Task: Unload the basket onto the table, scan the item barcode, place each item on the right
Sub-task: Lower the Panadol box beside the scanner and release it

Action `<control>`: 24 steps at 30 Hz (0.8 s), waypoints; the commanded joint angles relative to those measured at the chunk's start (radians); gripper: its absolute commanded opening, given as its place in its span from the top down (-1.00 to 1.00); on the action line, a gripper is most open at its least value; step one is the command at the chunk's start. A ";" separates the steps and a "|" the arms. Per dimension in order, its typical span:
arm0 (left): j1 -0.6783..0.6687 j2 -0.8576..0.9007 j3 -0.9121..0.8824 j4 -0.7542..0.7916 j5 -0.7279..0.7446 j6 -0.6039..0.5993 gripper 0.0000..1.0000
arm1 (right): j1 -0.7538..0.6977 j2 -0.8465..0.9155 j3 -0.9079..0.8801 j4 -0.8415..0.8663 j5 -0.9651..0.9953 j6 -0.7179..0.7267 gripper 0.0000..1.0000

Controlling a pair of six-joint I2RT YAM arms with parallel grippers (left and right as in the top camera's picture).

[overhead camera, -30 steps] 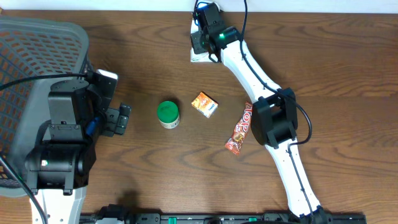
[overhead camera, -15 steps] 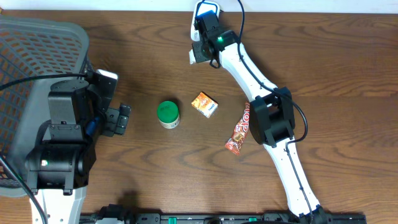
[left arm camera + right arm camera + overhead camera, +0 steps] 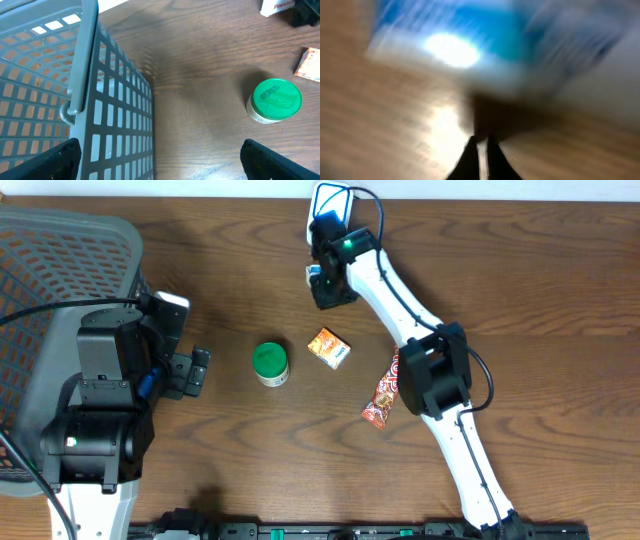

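My right gripper needs to reopen its fingers next and then close them across the box's narrow width, because they are shut beside the blue-and-white box [image 3: 314, 274] [image 3: 475, 37].
A white box with red print [image 3: 276, 6] lies at the far side of the table. From overhead only a blue-and-white corner of the box [image 3: 313, 273] shows under my right gripper [image 3: 328, 288]. The right wrist view is blurred: a blue-and-white pack [image 3: 485, 45] fills the top, and the right gripper [image 3: 482, 142] has its fingers almost together with a thin pale strip between them. My left gripper [image 3: 200, 370] stands open and empty beside the basket, its jaws wide apart in the left wrist view [image 3: 160, 146]. A white scanner shows at the table's far edge.
A green-lidded jar [image 3: 269, 363] stands mid-table, with a small orange box [image 3: 329, 348] to its right and a red snack wrapper [image 3: 385, 390] beyond that, beside the right arm's elbow. A grey mesh basket [image 3: 60, 260] fills the left side.
The right gripper has swung from the table's far edge toward the near side, over the white box, which it now mostly covers. The left arm has not moved.
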State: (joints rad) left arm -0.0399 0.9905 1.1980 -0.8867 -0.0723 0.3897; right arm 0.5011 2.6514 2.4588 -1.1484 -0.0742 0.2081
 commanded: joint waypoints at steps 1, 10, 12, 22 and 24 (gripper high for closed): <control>0.005 -0.003 -0.003 0.001 0.013 -0.010 -0.99 | 0.024 -0.119 -0.002 -0.005 -0.025 0.001 0.25; 0.005 -0.003 -0.003 0.001 0.013 -0.010 -0.99 | 0.026 -0.213 -0.002 0.000 -0.017 -0.066 -0.72; 0.005 -0.003 -0.003 0.001 0.013 -0.010 -0.99 | 0.020 -0.213 -0.002 0.002 -0.016 -0.167 -0.93; 0.005 -0.003 -0.003 0.001 0.013 -0.010 -0.99 | -0.040 -0.211 -0.002 0.015 -0.016 -0.698 -0.99; 0.005 -0.003 -0.003 0.001 0.013 -0.010 -0.99 | -0.058 -0.211 -0.002 0.019 -0.049 -0.776 -0.99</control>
State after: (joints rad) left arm -0.0399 0.9905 1.1980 -0.8864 -0.0723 0.3893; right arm 0.4717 2.4355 2.4542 -1.1351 -0.0914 -0.3473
